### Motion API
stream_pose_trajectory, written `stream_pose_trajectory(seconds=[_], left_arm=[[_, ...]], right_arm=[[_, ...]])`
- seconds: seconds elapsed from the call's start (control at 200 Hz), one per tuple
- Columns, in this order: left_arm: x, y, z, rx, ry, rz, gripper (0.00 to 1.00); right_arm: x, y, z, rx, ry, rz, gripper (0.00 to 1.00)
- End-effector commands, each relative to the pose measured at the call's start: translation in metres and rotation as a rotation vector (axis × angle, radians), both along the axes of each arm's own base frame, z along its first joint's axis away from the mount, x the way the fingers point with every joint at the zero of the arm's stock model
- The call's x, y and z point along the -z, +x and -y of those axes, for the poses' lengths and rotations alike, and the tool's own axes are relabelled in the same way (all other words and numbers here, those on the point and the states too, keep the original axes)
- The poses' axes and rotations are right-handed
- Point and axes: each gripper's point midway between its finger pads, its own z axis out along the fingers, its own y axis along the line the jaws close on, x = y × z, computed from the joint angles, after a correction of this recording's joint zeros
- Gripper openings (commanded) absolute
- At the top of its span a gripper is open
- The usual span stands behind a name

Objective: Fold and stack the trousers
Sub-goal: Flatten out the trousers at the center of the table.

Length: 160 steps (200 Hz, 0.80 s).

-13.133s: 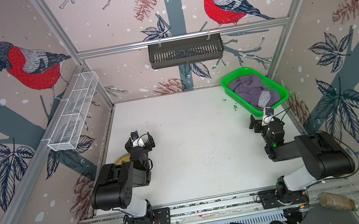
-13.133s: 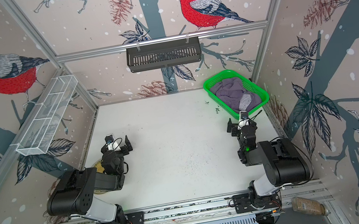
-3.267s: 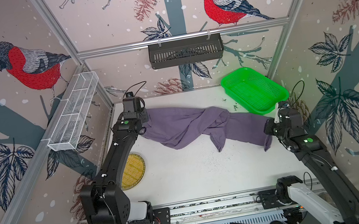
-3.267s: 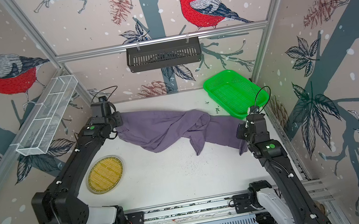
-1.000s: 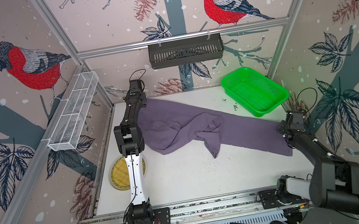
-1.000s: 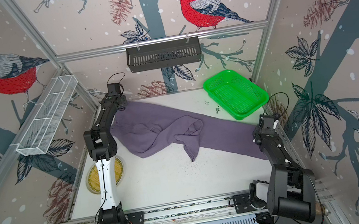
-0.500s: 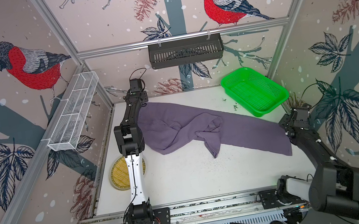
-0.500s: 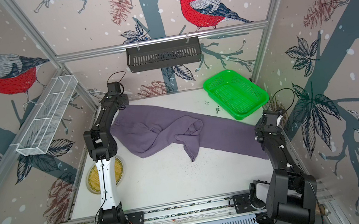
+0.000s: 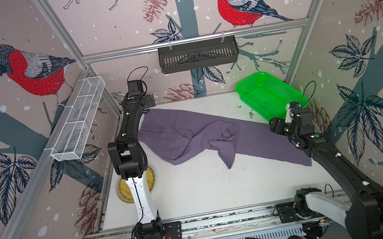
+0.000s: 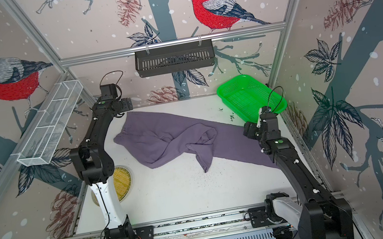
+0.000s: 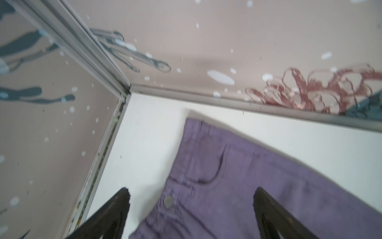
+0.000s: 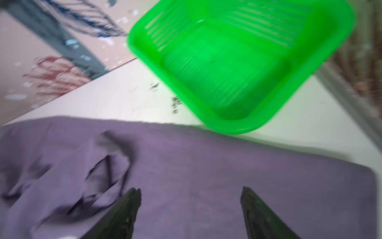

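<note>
The robot needs to straighten the trousers' twisted leg alongside the stretched leg for folding, so its right gripper should next grab the twisted leg of the trousers by its loose end.
The purple-grey trousers [image 9: 182,132] [image 10: 159,135] lie slantwise on the white table, waist at the back left. One leg is stretched to the right front. The other leg [image 9: 226,146] is twisted across the middle. My left gripper [image 9: 148,100] [image 10: 126,104] [image 11: 191,194] hovers open over the waistband and its metal button [image 11: 168,201], holding nothing. My right gripper [image 9: 274,125] [image 10: 249,129] [image 12: 190,191] hangs open just above the stretched leg [image 12: 227,165], nothing between its fingers.
A green basket [image 9: 240,89] [image 10: 221,92] [image 12: 237,128] with nothing in it stands at the back right, close to the right gripper. A yellow round mat [image 9: 152,181] lies by the left arm. A white wire rack [image 9: 79,122] and a black shelf [image 9: 198,54] hang on the walls.
Both grippers have opened and let go of the trousers, which now lie on the table. The right gripper has drawn in over the leg, toward the basket.
</note>
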Motion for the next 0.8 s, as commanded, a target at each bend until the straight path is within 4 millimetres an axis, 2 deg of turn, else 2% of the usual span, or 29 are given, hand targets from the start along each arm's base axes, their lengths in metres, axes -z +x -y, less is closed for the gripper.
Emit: stream_pose_trajectory(seconds=[0.0,0.13,0.215,0.33,0.35,0.415,0.505,0.57,0.72,0.795], left_arm=[[0.001,-0.036,-0.001,-0.028,-0.062,-0.008,0.93],[0.017,-0.082,-0.003,-0.060,-0.113,-0.024,0.92],[0.028,-0.108,-0.008,-0.091,-0.143,-0.027,0.91],[0.045,-0.137,-0.011,-0.116,-0.205,-0.041,0.90],[0.048,-0.140,-0.011,-0.117,-0.221,-0.042,0.90],[0.054,-0.153,-0.010,-0.122,-0.265,-0.040,0.90],[0.058,-0.163,-0.010,-0.125,-0.281,-0.036,0.90],[0.061,-0.167,-0.012,-0.125,-0.285,-0.047,0.90],[0.066,-0.168,-0.011,-0.115,-0.306,-0.057,0.90],[0.067,-0.168,-0.011,-0.114,-0.306,-0.058,0.90]], right_arm=[[0.008,-0.010,-0.044,-0.102,0.071,-0.044,0.80],[0.025,-0.015,-0.082,-0.193,0.082,-0.084,0.78],[0.031,-0.021,-0.117,-0.292,0.100,-0.115,0.78],[0.035,-0.033,-0.160,-0.415,0.051,-0.113,0.78],[0.044,-0.034,-0.167,-0.431,0.034,-0.135,0.78],[0.048,-0.035,-0.184,-0.466,-0.005,-0.138,0.78],[0.050,-0.036,-0.209,-0.515,-0.073,-0.130,0.78],[0.060,-0.037,-0.225,-0.548,-0.141,-0.136,0.77],[0.075,-0.024,-0.252,-0.583,-0.294,-0.126,0.76],[0.088,-0.016,-0.257,-0.575,-0.368,-0.139,0.76]])
